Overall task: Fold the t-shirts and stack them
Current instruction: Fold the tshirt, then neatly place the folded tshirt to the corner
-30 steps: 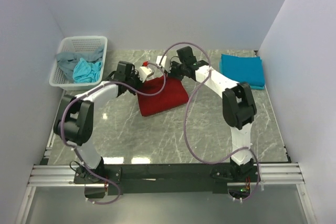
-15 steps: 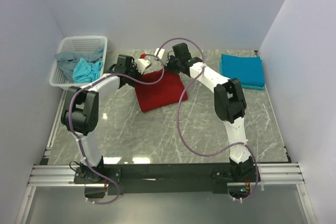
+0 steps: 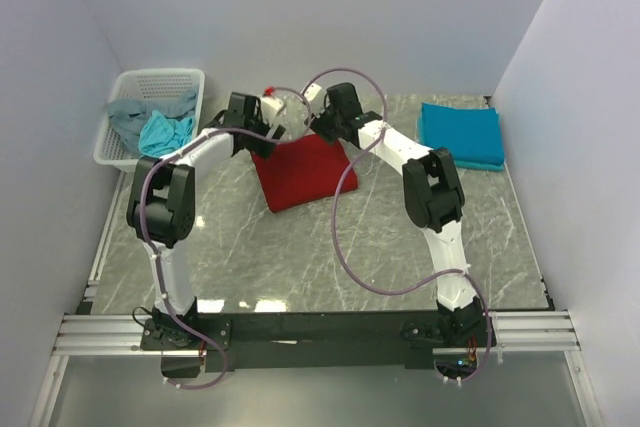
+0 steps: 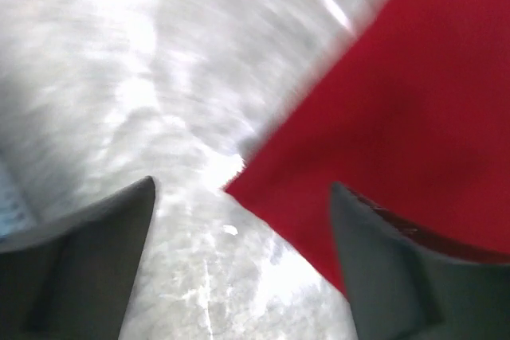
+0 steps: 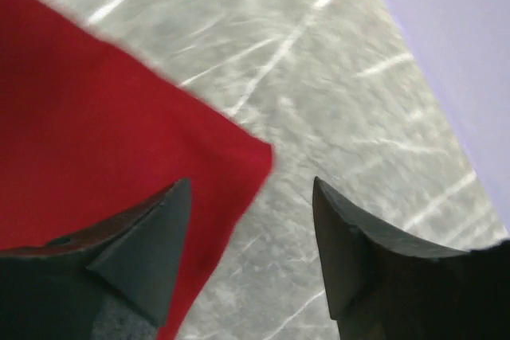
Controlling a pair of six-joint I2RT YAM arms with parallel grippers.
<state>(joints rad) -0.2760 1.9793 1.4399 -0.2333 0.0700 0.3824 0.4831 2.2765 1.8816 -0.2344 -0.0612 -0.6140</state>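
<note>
I should pick up the red t-shirt next with my right gripper by its right edge, near the middle of that side. Its body then stays free to stack on the teal-blue t-shirt (image 3: 460, 135).
A dark red t-shirt (image 3: 300, 172) lies folded flat in the middle of the table. My left gripper (image 3: 256, 139) hovers at its far left corner and stands open, holding nothing. In the left wrist view that gripper (image 4: 241, 185) straddles the corner of the red t-shirt (image 4: 382, 101). At the far right corner my right gripper (image 3: 330, 132) is open too. The right wrist view has this gripper (image 5: 251, 182) above the red t-shirt (image 5: 96, 133), one finger over the cloth. A teal-blue t-shirt (image 3: 460, 135) lies folded at the back right.
A white mesh basket (image 3: 128, 87) stands at the back left with a grey t-shirt (image 3: 125, 115) and a light turquoise t-shirt (image 3: 165, 134) crumpled in it. Walls close in the table on three sides. Purple cables loop above the arms.
Both grippers carried the red t-shirt's far edge toward the back, then opened and let it go. The shirt now lies flatter and a little farther back.
</note>
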